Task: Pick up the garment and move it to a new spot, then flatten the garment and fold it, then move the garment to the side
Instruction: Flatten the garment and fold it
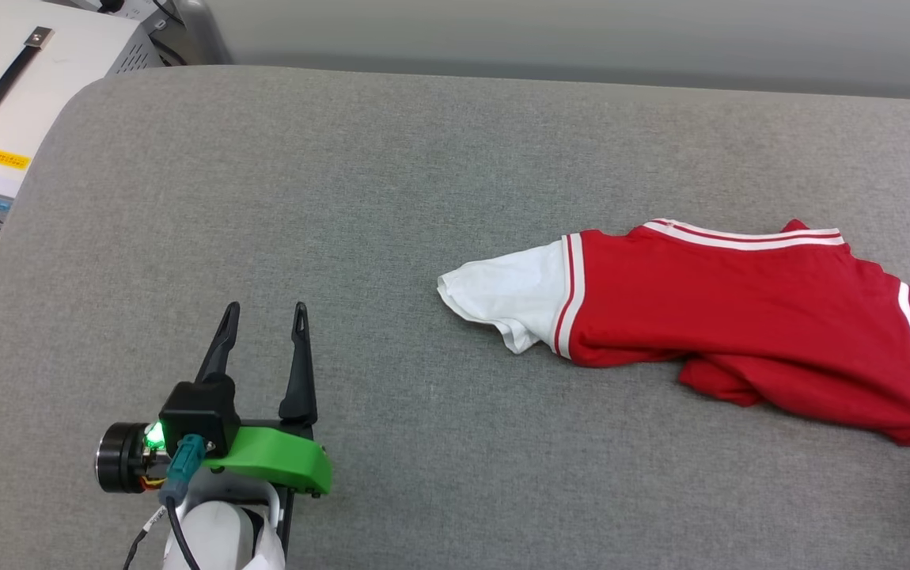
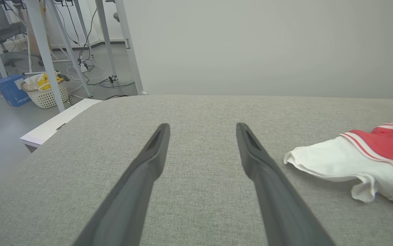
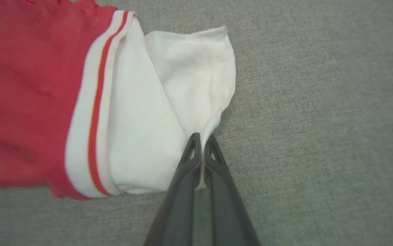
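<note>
The white sleeve (image 1: pixel 514 285) lies slack with its open cuff edge lifted off the table, so my left gripper grabs the garment by that cuff edge (image 1: pixel 444 289) next.
The garment (image 1: pixel 740 317), a red T-shirt with white sleeves, lies crumpled on the grey padded table (image 1: pixel 392 198) at the right of the head view. One white sleeve (image 1: pixel 502 293) points left. My left gripper (image 1: pixel 261 310) hovers open at the lower left, well apart from the shirt, nothing between its fingers (image 2: pixel 155 143). The left wrist view catches that sleeve of the garment (image 2: pixel 333 160) at its right. In the right wrist view my right gripper (image 3: pixel 202 137) is shut on the edge of the garment's other white sleeve (image 3: pixel 183 89).
A white equipment case (image 1: pixel 20 87) with a black handle stands beyond the table's left corner. In the left wrist view the floor past the table holds a white basket (image 2: pixel 46 94), a blue box (image 2: pixel 10 90), cables and metal frame legs.
</note>
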Tool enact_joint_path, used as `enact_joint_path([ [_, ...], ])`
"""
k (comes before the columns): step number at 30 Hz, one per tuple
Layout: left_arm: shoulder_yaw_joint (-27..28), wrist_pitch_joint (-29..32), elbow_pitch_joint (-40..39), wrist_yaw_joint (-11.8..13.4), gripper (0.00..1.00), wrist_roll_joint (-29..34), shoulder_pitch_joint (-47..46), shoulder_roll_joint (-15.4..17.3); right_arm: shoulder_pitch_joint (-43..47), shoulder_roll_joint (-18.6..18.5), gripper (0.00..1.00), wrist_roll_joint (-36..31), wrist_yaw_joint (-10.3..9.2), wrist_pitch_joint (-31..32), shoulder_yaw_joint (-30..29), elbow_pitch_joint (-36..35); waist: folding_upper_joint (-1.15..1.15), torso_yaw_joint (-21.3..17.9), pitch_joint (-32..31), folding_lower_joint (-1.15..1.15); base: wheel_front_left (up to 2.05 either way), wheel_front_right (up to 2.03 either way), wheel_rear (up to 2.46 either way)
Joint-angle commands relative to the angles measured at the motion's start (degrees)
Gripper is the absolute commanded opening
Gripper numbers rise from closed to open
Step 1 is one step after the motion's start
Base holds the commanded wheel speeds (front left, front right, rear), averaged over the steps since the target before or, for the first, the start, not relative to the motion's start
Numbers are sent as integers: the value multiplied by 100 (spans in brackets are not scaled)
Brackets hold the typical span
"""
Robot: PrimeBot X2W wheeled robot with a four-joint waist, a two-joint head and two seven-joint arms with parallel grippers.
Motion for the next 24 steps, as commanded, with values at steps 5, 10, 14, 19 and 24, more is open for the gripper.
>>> enact_joint_path([
  [5,94,-33,61,-68,100,48,-38,-12,62,186,100,-182,-6,-368,-256,61,0,-10,-35,1,0,0,0],
  [10,111,-33,98,-298,100,14,-251,120,-194,205,100,-1030,-6,-650,-926,20,0,-43,-86,1,0,0,0],
  [14,62,-33,192,-552,100,-82,-575,395,-212,523,100,-2329,-6,-657,-2197,-785,0,-124,-98,1,0,0,0],
  [19,-212,13,559,-700,100,-210,-1298,849,307,1541,100,-3910,-6,-658,-3336,-2323,0,-215,-61,1,0,0,0],
  [24,-871,380,835,-734,100,-594,-2171,1282,684,2292,100,-4738,-6,-659,-3557,-3436,0,-309,61,1,0,0,0],
])
